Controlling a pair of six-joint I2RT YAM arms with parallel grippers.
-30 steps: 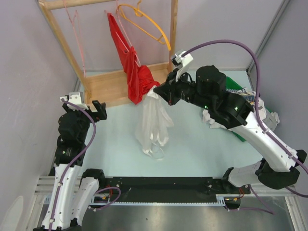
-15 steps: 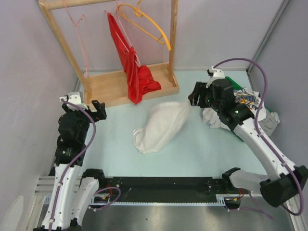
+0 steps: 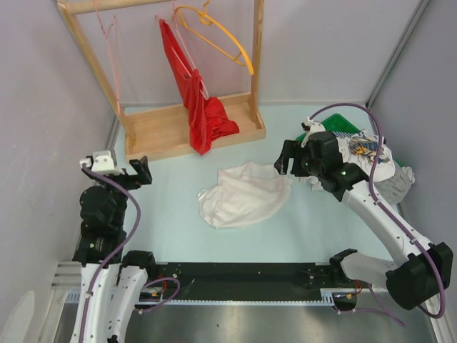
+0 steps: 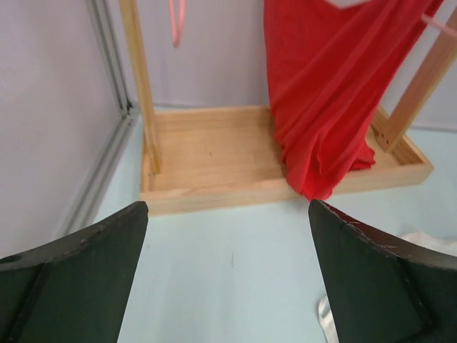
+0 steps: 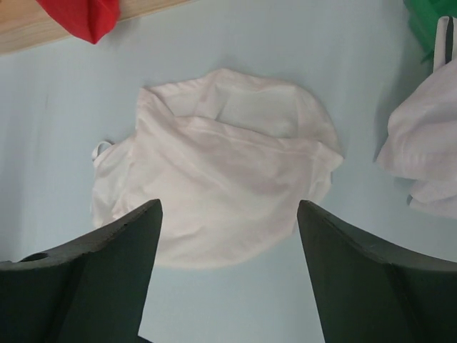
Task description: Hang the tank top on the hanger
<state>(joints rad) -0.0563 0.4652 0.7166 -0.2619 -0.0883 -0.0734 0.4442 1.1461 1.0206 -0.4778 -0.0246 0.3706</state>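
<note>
The pink hanger's lower tip [image 3: 118,102] [image 4: 176,38] needs to be grabbed next by my left gripper, so the part just below the hanger's hook stays free for my right gripper.
The tank top [image 3: 243,194], white with a faint pink tint, lies crumpled on the pale table in the middle; in the right wrist view the tank top [image 5: 221,171] spreads out with a strap loop at its left edge. My right gripper [image 3: 285,158] hovers just right of it and above it, open and empty, with its jaws wide apart [image 5: 228,205]. The thin pink hanger [image 3: 113,57] hangs on the wooden rack's left side, and only its lower tip [image 4: 176,18] shows in the left wrist view. My left gripper [image 3: 141,171] is open and empty at the left [image 4: 227,207], facing the rack.
A wooden rack with a tray base [image 3: 168,132] stands at the back. From it hang a red garment [image 3: 201,107] and an orange hanger [image 3: 221,39]. A heap of white-grey clothes [image 3: 371,161] on something green [image 3: 341,125] lies at the right.
My right gripper opened and let go of the tank top, which dropped from hanging and spread on the table. The right arm drew back to the right. The left arm shifted slightly.
</note>
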